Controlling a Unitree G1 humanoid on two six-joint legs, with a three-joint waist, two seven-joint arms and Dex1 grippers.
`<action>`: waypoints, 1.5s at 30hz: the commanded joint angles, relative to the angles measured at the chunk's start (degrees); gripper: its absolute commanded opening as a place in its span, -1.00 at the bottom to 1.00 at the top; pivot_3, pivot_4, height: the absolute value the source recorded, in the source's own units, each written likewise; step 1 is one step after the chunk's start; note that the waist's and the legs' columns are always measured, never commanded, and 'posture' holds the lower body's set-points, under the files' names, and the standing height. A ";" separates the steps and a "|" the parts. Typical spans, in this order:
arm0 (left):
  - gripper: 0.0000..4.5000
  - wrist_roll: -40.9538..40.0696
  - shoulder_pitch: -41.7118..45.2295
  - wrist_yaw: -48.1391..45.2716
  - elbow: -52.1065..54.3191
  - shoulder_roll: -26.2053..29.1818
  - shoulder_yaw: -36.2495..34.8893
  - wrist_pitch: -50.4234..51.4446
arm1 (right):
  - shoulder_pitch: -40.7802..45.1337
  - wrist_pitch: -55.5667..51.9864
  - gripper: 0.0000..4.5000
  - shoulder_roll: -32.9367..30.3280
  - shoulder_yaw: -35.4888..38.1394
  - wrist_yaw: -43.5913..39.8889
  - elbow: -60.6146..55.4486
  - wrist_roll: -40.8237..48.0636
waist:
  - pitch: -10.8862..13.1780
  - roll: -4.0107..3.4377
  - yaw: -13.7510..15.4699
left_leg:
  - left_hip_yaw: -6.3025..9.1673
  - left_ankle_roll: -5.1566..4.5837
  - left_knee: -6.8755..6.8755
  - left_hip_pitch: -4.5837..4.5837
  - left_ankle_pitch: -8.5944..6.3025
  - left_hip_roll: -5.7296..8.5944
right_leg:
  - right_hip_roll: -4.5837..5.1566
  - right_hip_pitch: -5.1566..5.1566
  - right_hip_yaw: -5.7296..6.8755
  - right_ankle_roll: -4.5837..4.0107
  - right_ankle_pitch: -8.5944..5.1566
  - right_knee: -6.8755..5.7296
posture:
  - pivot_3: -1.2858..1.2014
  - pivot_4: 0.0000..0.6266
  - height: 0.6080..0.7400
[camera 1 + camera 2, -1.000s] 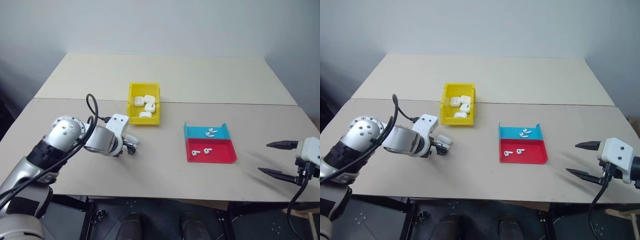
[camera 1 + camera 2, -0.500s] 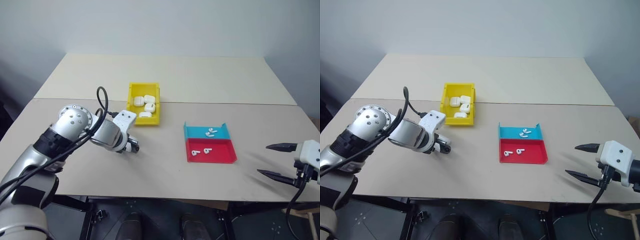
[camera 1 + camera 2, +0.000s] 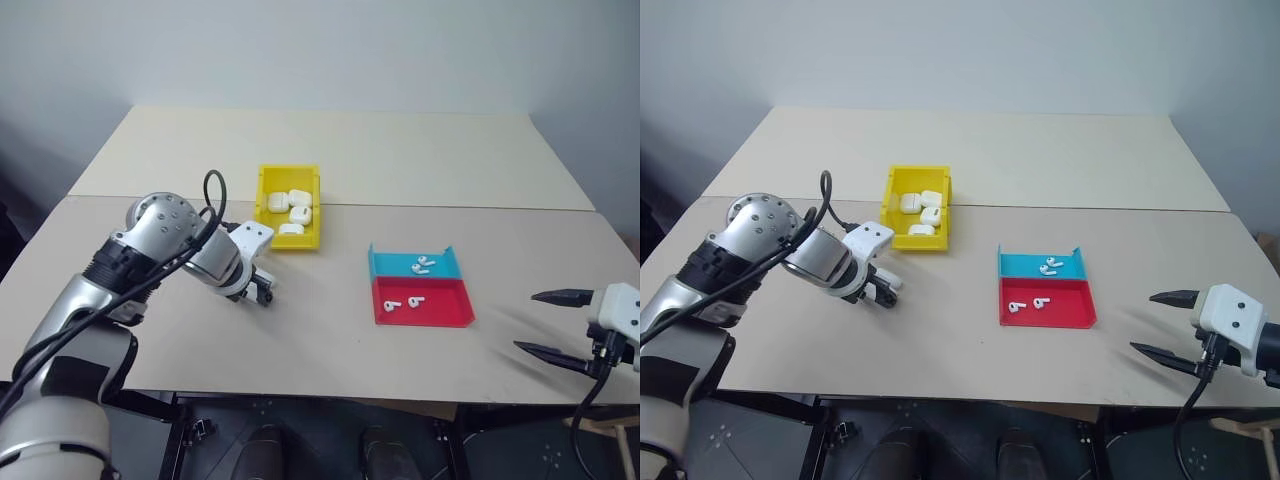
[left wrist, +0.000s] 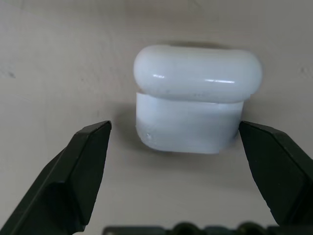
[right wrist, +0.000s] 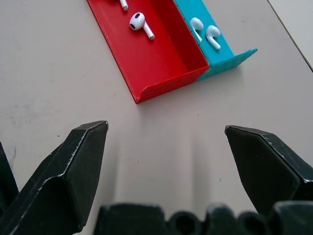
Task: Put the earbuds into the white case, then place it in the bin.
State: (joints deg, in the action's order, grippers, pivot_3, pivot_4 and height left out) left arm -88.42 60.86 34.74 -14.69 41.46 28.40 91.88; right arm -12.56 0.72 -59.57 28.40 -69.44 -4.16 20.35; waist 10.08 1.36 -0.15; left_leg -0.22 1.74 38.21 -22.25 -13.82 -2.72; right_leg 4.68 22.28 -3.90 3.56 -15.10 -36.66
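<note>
My left gripper closes on the case now, since my fingers stand beside the white case's lower body (image 4: 189,125) and closing now would catch the case.
A white case (image 4: 195,98) lies on the table, straddled by my open left gripper (image 4: 173,129), which points steeply down at it without touching it. In the eye views that left gripper (image 3: 262,293) stands just in front of the yellow bin (image 3: 263,206) and covers the case. Earbuds (image 3: 422,265) lie in the blue half of a shallow tray, and more earbuds (image 3: 402,302) in its red half. My right gripper (image 3: 527,320) hovers open and empty near the table's front right edge, short of the tray; its wrist view shows the earbuds (image 5: 139,22).
The yellow bin holds several white cases (image 3: 292,212). The red and blue tray (image 3: 445,314) sits right of centre. A seam (image 3: 450,207) runs across between the two table halves. The table's front edge lies close under both arms.
My left gripper has swung away from me towards the bin and rolled at the wrist, so it now covers the case that showed beside it. The right arm has not moved.
</note>
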 commanded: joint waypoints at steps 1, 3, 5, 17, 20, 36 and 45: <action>1.00 5.47 2.45 -6.01 -1.23 -0.72 -1.00 0.62 | -0.39 0.19 0.98 0.26 2.55 0.78 -1.43 -0.02 | 0.00 0.00 -0.12 | 0.00 0.01 0.00 0.00 0.00 0.00 | 0.00 0.00 0.00 0.00 0.00 0.00 | 0.03 -0.52 1.00; 1.00 7.99 2.93 -8.71 -0.54 -0.87 0.23 0.62 | -0.72 0.03 0.98 0.30 2.70 0.82 -1.74 0.00 | 0.00 0.00 -0.23 | 0.00 0.02 0.00 0.00 0.01 0.00 | 0.00 0.00 0.00 0.01 0.01 -0.01 | 0.03 -0.52 1.00; 1.00 9.08 2.95 -11.42 -0.58 -0.99 0.79 0.62 | -0.98 -0.19 0.98 0.32 2.88 0.96 -2.07 0.11 | 0.00 0.01 -0.49 | 0.01 0.02 0.00 -0.01 0.01 0.01 | 0.01 0.00 0.01 0.03 0.00 0.00 | 0.03 -0.52 1.00; 1.00 10.17 1.71 -15.80 2.30 0.26 1.69 0.62 | -0.95 -0.36 0.98 0.14 1.86 1.93 -2.46 -0.11 | 0.00 0.01 -0.58 | 0.03 0.01 0.00 -0.05 0.01 0.03 | 0.05 0.02 0.01 0.07 0.00 0.00 | 0.03 -0.52 1.00; 1.00 8.97 0.62 -15.90 4.02 1.26 2.63 0.62 | -0.27 -0.20 0.98 0.08 1.11 2.09 -2.01 -0.34 | 0.00 0.01 -0.63 | 0.03 0.01 0.00 -0.04 0.01 0.03 | 0.06 0.02 0.01 0.07 0.00 -0.01 | 0.03 -0.52 1.00; 0.23 14.50 -1.24 -11.84 8.31 -0.56 -4.92 0.62 | 1.55 -0.23 1.00 -0.42 1.21 1.85 -0.93 -0.86 | 0.00 0.00 -0.67 | 0.03 0.01 0.00 -0.01 0.01 0.04 | 0.06 0.01 0.01 0.07 0.00 -0.04 | 0.03 -0.52 1.00; 0.23 17.91 -16.99 -20.95 40.13 3.12 -29.32 -11.71 | 6.41 -2.64 1.00 -5.32 2.44 -0.02 -1.59 0.19 | 0.05 0.02 -1.24 | 0.01 0.05 -0.05 -0.08 0.03 0.03 | 0.11 0.14 -0.03 0.08 -0.01 -0.08 | 0.03 -0.52 1.00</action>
State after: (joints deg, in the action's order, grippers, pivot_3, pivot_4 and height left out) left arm -72.70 48.23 16.20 17.95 45.12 3.99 86.55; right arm -7.36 -1.16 -63.53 28.87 -69.11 -5.03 19.35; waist 10.13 1.38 -1.38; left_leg -0.20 1.80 38.15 -22.31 -13.79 -2.68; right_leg 4.78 22.40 -3.92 3.64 -15.11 -36.76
